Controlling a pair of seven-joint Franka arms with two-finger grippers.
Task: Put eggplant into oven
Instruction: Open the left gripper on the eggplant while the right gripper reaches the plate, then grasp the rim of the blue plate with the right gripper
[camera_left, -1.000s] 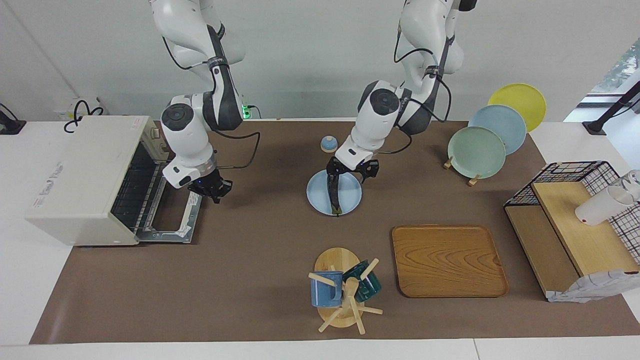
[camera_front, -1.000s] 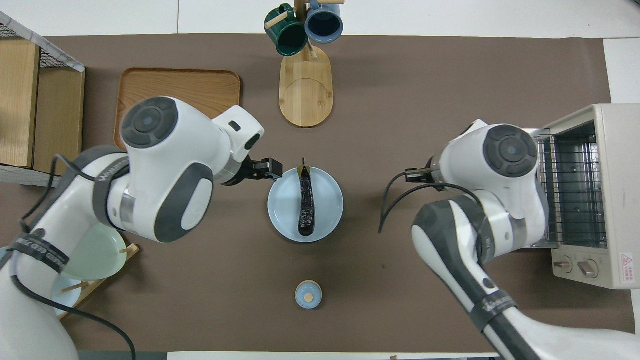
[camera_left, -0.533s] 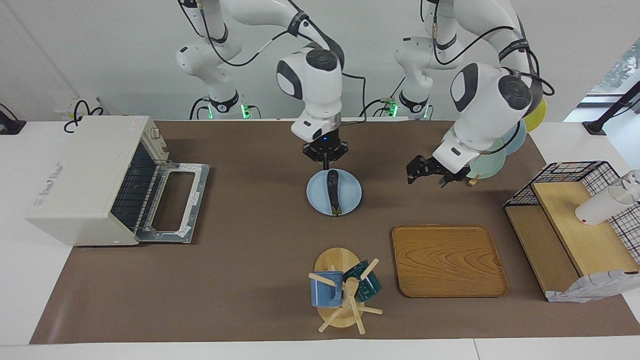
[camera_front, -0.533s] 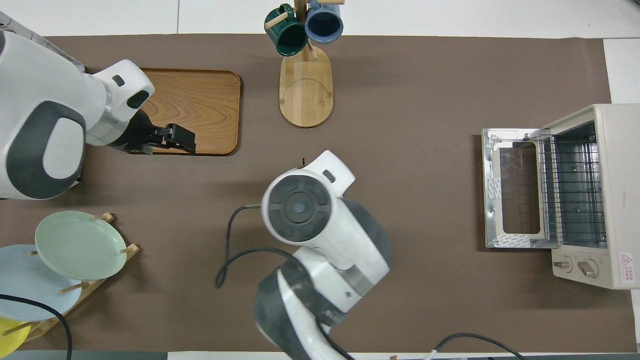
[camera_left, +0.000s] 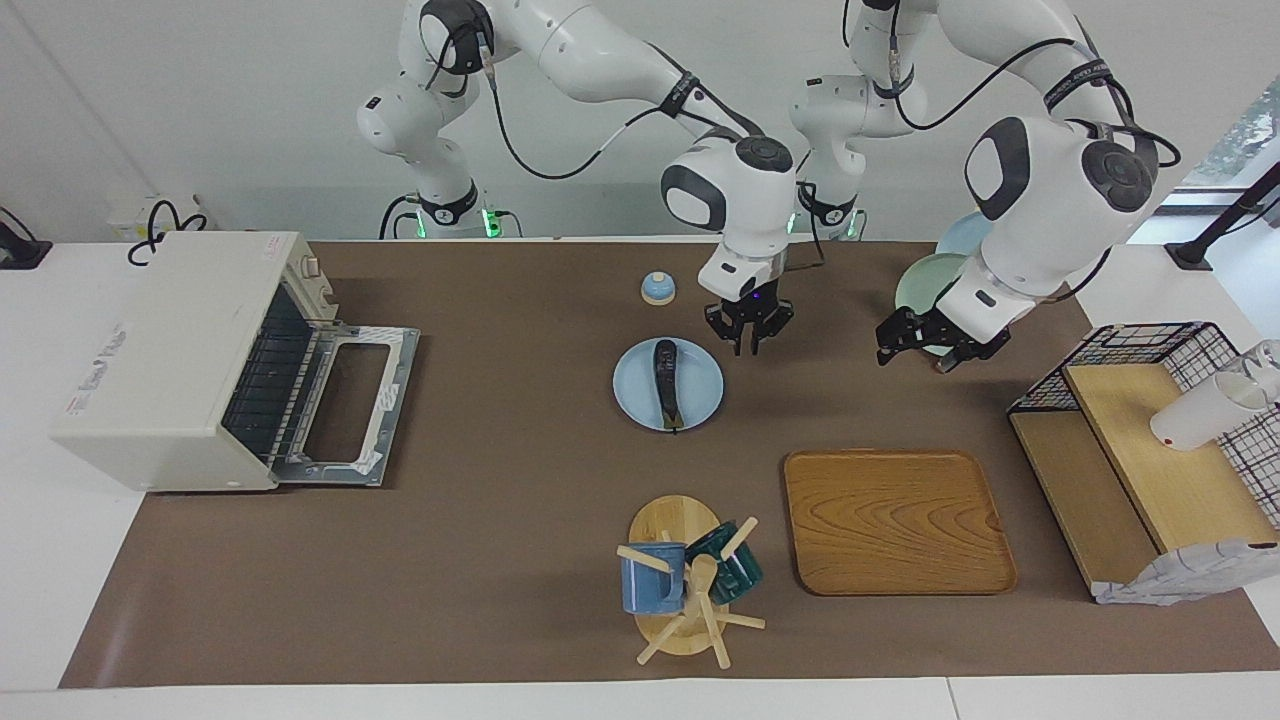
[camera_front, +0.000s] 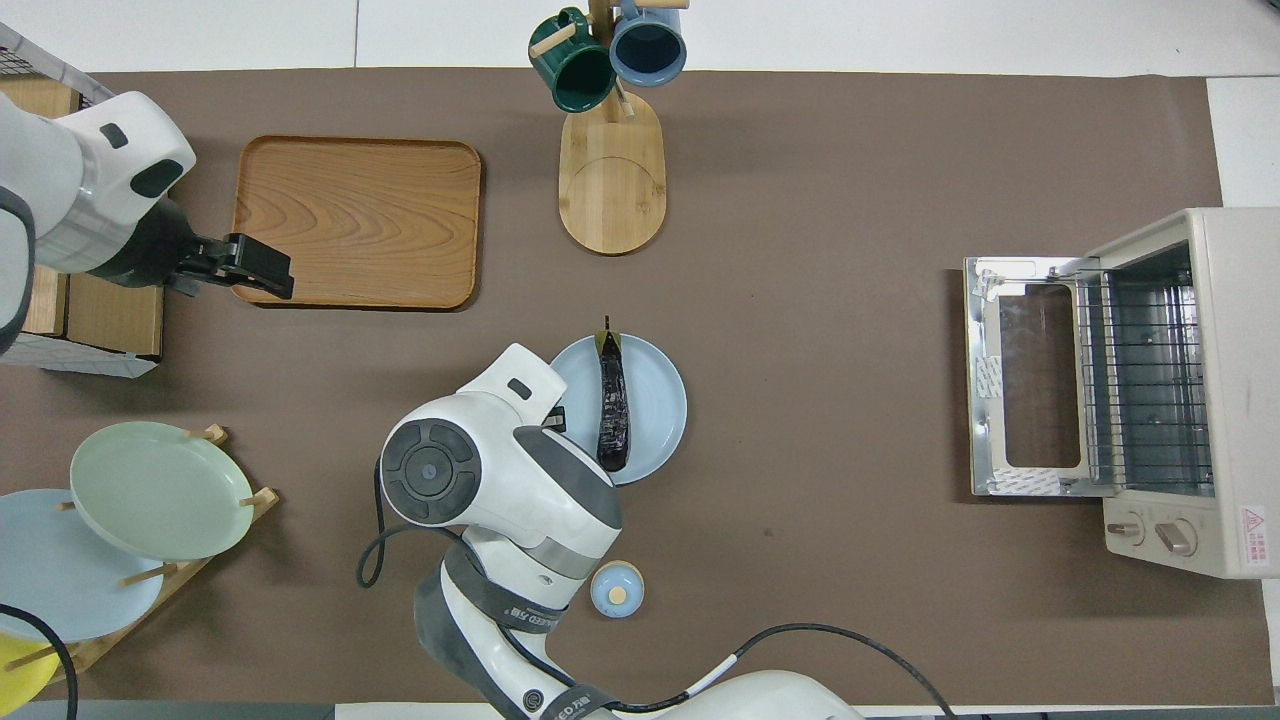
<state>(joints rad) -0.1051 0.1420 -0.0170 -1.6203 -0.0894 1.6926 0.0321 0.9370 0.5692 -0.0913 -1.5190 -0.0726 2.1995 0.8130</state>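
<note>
The robot needs to bring the eggplant on the light blue plate into the oven, so its right gripper should next grab the plate by its rim.
The dark purple eggplant lies lengthwise on a light blue plate mid-table. The off-white oven stands at the right arm's end, its door folded down flat and the wire rack showing. My right gripper hangs over the plate's rim on the side toward the left arm's end, open, touching nothing. In the overhead view its own wrist covers it. My left gripper is open and empty, high over the edge of the wooden tray.
A small blue lidded pot sits nearer the robots than the plate. A wooden tray, a mug tree with two mugs, a plate rack and a wire-and-wood shelf are also on the table.
The right gripper left the oven door, came over the eggplant shut, then shifted beside the plate and parted its fingers. The left gripper drew away toward the wire-and-wood shelf. The eggplant stayed put.
</note>
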